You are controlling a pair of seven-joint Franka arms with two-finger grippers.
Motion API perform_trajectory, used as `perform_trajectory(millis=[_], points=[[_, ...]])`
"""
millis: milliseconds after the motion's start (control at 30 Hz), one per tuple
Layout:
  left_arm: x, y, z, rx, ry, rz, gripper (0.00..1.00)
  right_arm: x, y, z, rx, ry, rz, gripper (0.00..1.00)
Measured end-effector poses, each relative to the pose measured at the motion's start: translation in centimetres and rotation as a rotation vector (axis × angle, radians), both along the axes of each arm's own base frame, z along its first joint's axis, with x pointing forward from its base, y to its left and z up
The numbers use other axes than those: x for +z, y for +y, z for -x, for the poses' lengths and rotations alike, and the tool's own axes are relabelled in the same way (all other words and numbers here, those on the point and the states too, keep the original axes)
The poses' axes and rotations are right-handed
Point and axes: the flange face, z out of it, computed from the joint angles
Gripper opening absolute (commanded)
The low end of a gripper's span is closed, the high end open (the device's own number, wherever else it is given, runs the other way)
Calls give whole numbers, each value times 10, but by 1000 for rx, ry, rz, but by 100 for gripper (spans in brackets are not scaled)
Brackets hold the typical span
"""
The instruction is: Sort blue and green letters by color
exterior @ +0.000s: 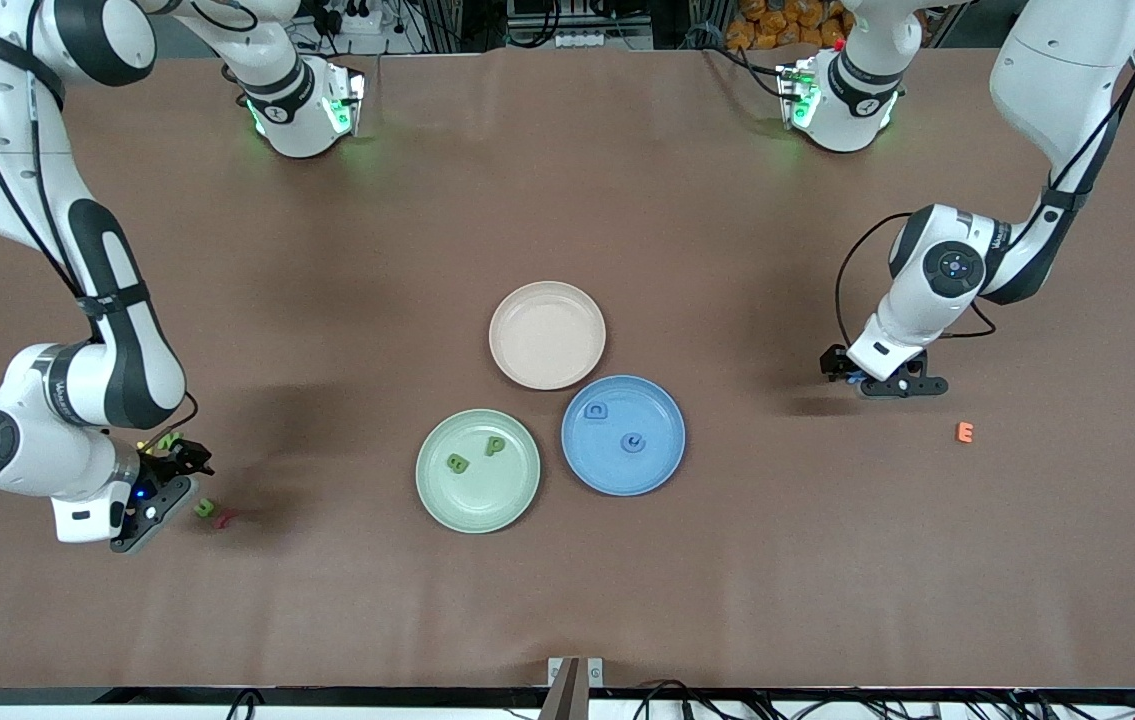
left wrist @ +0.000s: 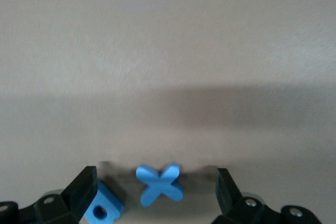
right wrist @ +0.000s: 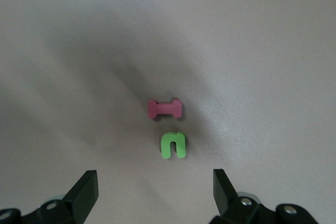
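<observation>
The left gripper takes hold of the blue X by its crossed arms next, to sort it onto the blue plate (exterior: 662, 465).
My left gripper (exterior: 865, 383) is open and low over the table toward the left arm's end. In the left wrist view (left wrist: 156, 183) a blue X (left wrist: 160, 183) lies between its fingers, and a second blue letter with a hole (left wrist: 104, 206) lies against one finger (left wrist: 83, 190). My right gripper (exterior: 167, 490) is open (right wrist: 154, 184) at the right arm's end. A green letter (right wrist: 173, 145) (exterior: 204, 508) lies just ahead of it. The green plate (exterior: 447, 505) holds a green B (exterior: 457, 462) and P (exterior: 495, 445). The blue plate (exterior: 662, 465) holds two blue letters (exterior: 596, 410) (exterior: 634, 443).
A small red piece (right wrist: 164, 108) (exterior: 225, 518) lies beside the green letter. An empty beige plate (exterior: 547, 335) stands farther from the front camera than the two other plates. An orange E (exterior: 965, 432) lies near my left gripper. A yellow-green bit (exterior: 167, 440) shows by my right wrist.
</observation>
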Motion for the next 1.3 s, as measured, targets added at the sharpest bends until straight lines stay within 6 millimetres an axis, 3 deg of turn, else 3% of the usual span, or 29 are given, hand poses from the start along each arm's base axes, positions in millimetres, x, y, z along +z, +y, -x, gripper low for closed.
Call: perform_trajectory(millis=[200,533,733,1200,1300], points=[[2,-3,-11,-101,-11,-6,100,-14,0,-3,-1,-5,-5,85],[-13,-21,-4,-52,15,7,100,-24,-2,-11,-5,-15,-8,78],[-14,-21,-3,-49,15,7,100,-27,-2,-12,-5,-15,-9,75],[-14,-20,-1,-47,35,-4,100,-36,-2,-13,-6,-13,-12,54],[-14,-18,1,-46,52,-15,100,-36,-2,-13,-6,-13,-12,54]])
